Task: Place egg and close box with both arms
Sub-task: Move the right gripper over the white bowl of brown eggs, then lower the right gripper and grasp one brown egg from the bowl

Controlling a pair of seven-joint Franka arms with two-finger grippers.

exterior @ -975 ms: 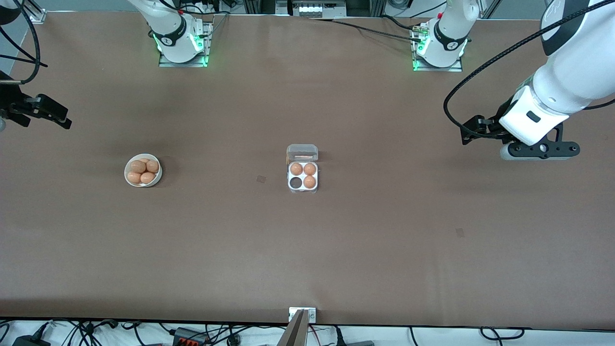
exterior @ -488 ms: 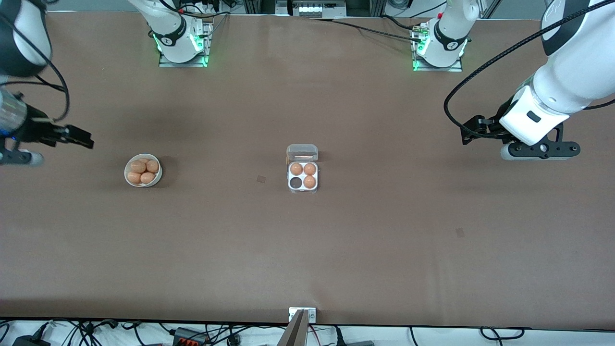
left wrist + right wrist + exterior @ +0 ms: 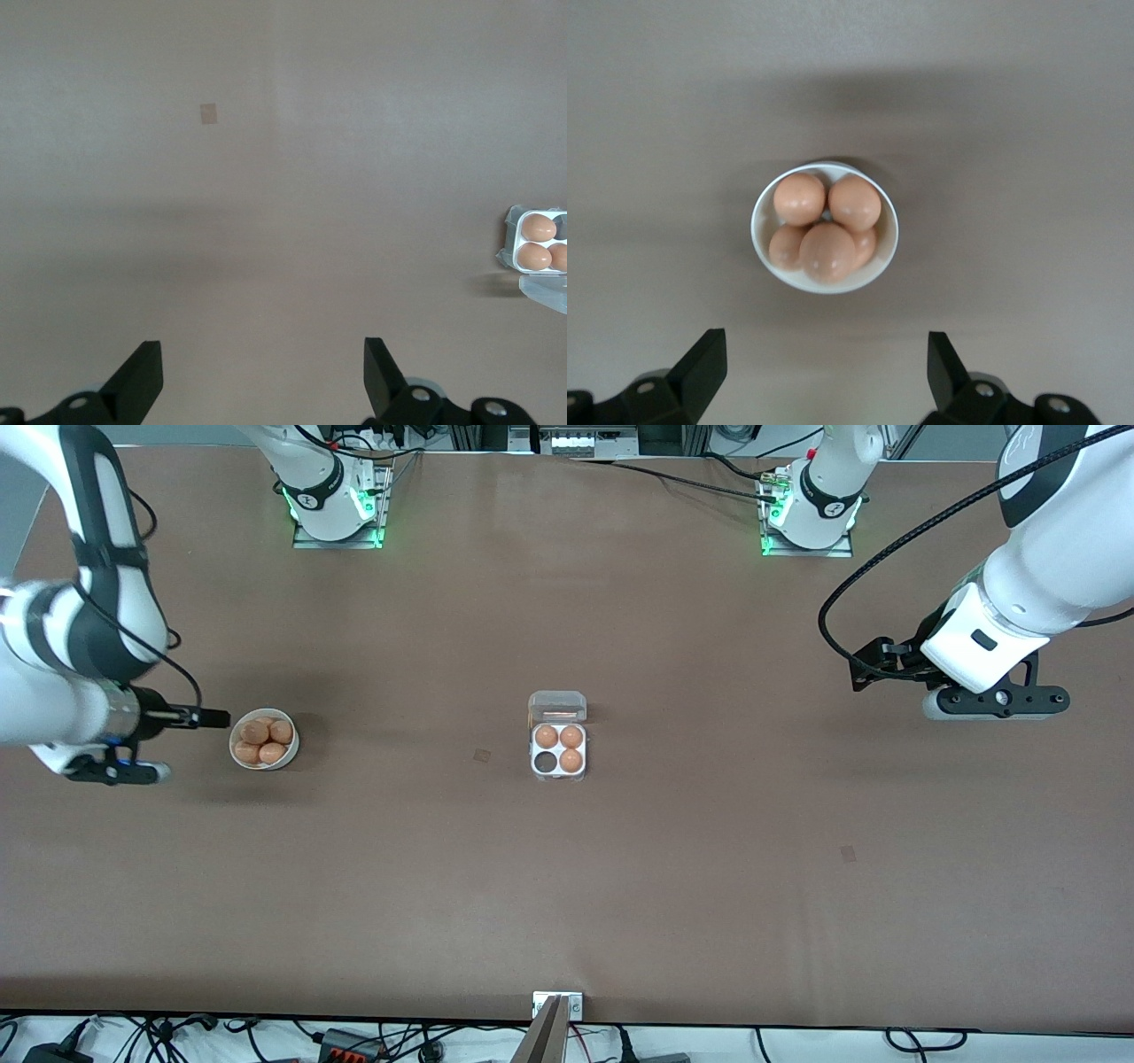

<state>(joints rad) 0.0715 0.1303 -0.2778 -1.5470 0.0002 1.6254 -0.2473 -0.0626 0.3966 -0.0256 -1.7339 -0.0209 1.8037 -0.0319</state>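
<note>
The robot needs to grip a brown egg by its rounded sides with its right gripper next. The egg can then fill the empty cell of the clear box (image 3: 558,749).
Several brown eggs (image 3: 264,741) lie in a round white bowl (image 3: 234,749) toward the right arm's end of the table. In the right wrist view the eggs (image 3: 827,251) fill the bowl (image 3: 758,221). The clear box (image 3: 558,749) sits mid-table with its lid (image 3: 557,707) open. It holds three eggs, and the cell (image 3: 543,762) nearest the front camera on the right arm's side is empty. My right gripper (image 3: 113,771) (image 3: 824,354) is open and empty, well above the table beside the bowl. My left gripper (image 3: 997,701) waits open and empty toward the left arm's end (image 3: 263,359). The box (image 3: 536,243) shows at the edge of the left wrist view.
Both arm bases (image 3: 337,505) (image 3: 808,514) stand along the table edge farthest from the front camera. Small pale tape marks (image 3: 481,755) (image 3: 848,854) lie on the brown table. A metal bracket (image 3: 556,1005) sits at the edge nearest the front camera.
My right arm has swung in from the table's end and brought its gripper beside the bowl. The left arm, the box and the eggs have not moved.
</note>
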